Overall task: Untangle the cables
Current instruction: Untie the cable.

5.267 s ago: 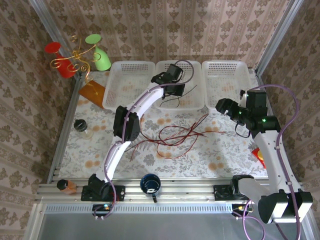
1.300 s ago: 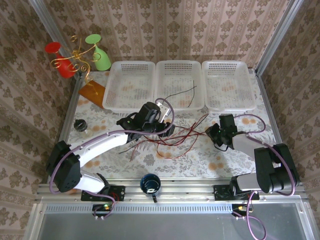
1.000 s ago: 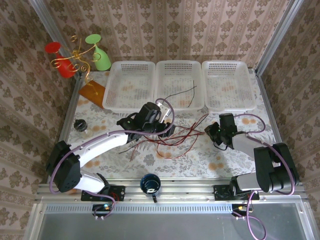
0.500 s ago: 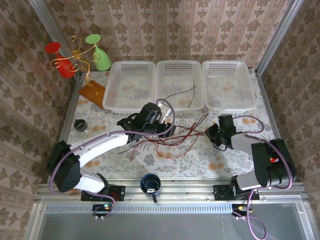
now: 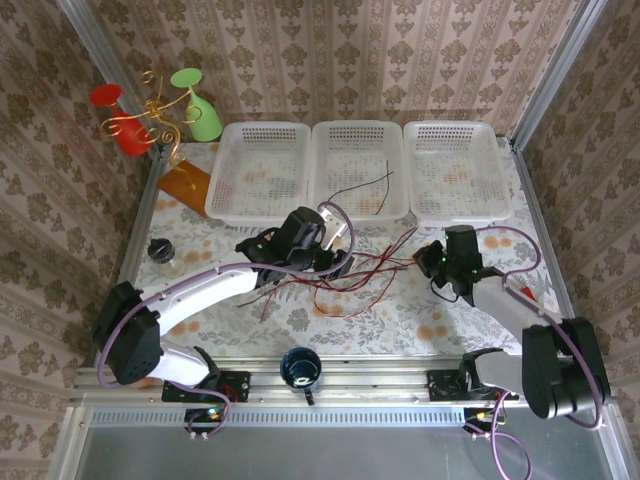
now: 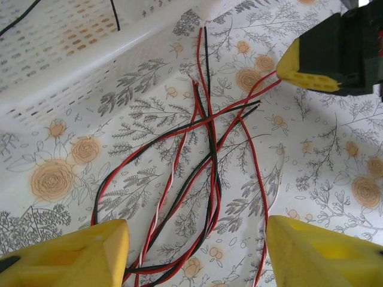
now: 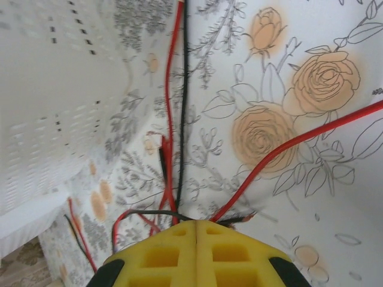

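The red cable can be grabbed near its end (image 5: 407, 262) (image 6: 261, 89), and my left gripper should take it there. The black cable then stays free for my right gripper to untangle the cables.
A tangle of thin red and black cables (image 5: 352, 272) lies on the flowered tablecloth in front of the white baskets. In the left wrist view the cables (image 6: 206, 161) cross between my wide-apart yellow fingers (image 6: 72, 257), and my left gripper (image 6: 197, 239) hangs open just above them. From above, the left gripper (image 5: 338, 262) sits at the tangle's left side. My right gripper (image 5: 426, 258) is at the tangle's right end. Its jaws (image 7: 196, 224) are pressed together, with red and black cables (image 7: 179, 131) running out from under the tips. One black cable (image 5: 360, 188) lies in the middle basket.
Three white baskets (image 5: 258, 132) line the back of the table. A dark blue cup (image 5: 300, 367) stands at the front edge between the arm bases. A small jar (image 5: 160, 250), an orange bottle (image 5: 130, 372) and a stand with a red and a green glass (image 5: 150, 110) are on the left.
Both grippers moved from the baskets to the tangle. In the last half second the right arm swung outward while its gripper stayed at the cables' right end. The left arm barely moved.
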You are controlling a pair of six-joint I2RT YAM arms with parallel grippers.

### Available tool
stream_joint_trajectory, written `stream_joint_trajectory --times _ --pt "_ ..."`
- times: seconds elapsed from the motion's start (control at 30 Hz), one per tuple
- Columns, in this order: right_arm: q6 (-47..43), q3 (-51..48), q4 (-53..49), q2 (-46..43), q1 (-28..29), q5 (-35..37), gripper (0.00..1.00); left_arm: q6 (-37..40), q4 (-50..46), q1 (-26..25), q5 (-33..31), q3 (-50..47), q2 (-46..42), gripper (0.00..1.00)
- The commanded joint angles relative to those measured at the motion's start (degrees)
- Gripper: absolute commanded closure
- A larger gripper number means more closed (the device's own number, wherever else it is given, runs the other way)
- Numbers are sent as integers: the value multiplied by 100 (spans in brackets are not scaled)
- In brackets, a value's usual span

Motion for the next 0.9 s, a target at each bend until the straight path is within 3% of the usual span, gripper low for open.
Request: stream_joint_trajectory --times 0.0,0.2,0.3,0.67,0.87 --pt "-163 125 -586 -432 16 -133 100 895 479 -71 597 -114 -349 37" --pt "-300 448 -775 -902 84 -696 100 2113 674 -89 1220 -124 -524 35" --pt "-458 705 -758 -917 201 -1079 100 2321 655 -43 1515 73 -364 34" --pt "-693 1292 -845 -840 533 -1436 100 2071 2379 429 2770 316 791 41" --pt "-762 1381 -908 -811 577 -1489 100 2085 2662 526 3403 967 1686 48"
